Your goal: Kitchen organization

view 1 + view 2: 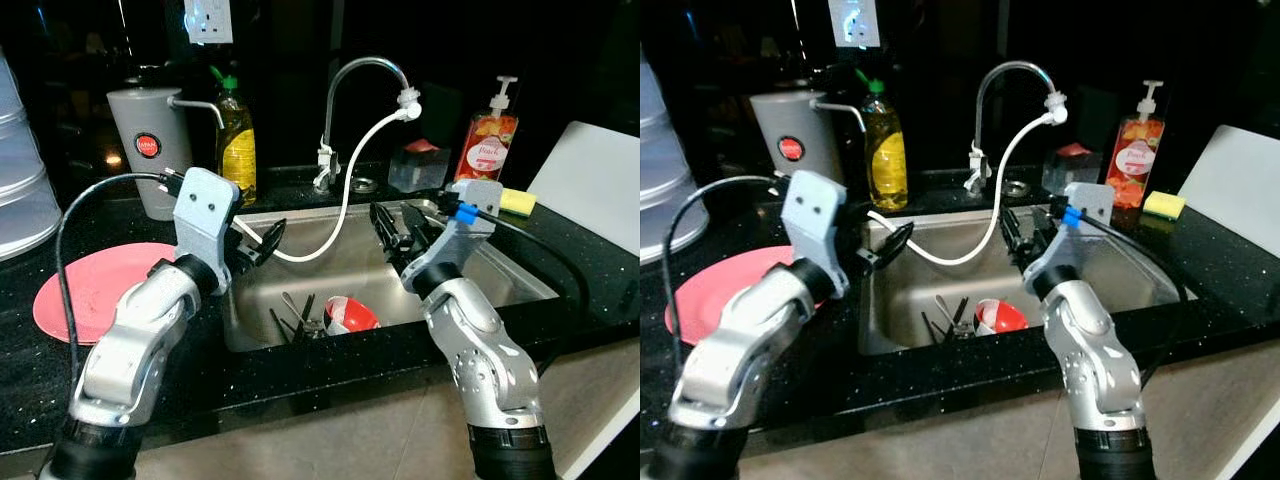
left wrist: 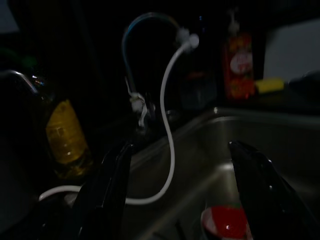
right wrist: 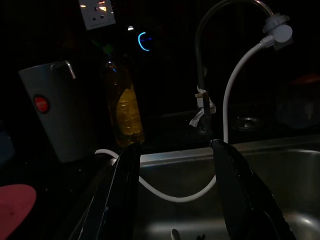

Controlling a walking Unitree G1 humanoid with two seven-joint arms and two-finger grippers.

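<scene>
I will grab the pink plate by its thin rim [image 1: 170,249] with my left gripper next, because the plate is much wider than my open fingers.
A steel sink [image 1: 520,272] is set into the black counter in front of me. In its basin lie a red and white bowl [image 1: 352,313] and several pieces of dark cutlery [image 1: 296,315]. A pink plate [image 1: 85,290] rests flat on the counter to the left of the sink. My left gripper [image 1: 262,243] hovers open over the sink's left rim, nothing between its fingers [image 2: 112,185]. My right gripper [image 1: 398,232] hangs open above the middle of the basin, its fingers [image 3: 230,180] also empty. The red bowl [image 2: 227,222] lies below and ahead of the left gripper.
A curved faucet [image 1: 345,90] with a white hose [image 1: 350,190] drooping into the basin stands behind the sink. Along the back are a grey canister [image 1: 150,140], a yellow bottle [image 1: 236,140], a clear box [image 1: 418,165], a pump soap bottle [image 1: 487,135] and a yellow sponge [image 1: 518,201]. A white board [image 1: 595,185] leans at right.
</scene>
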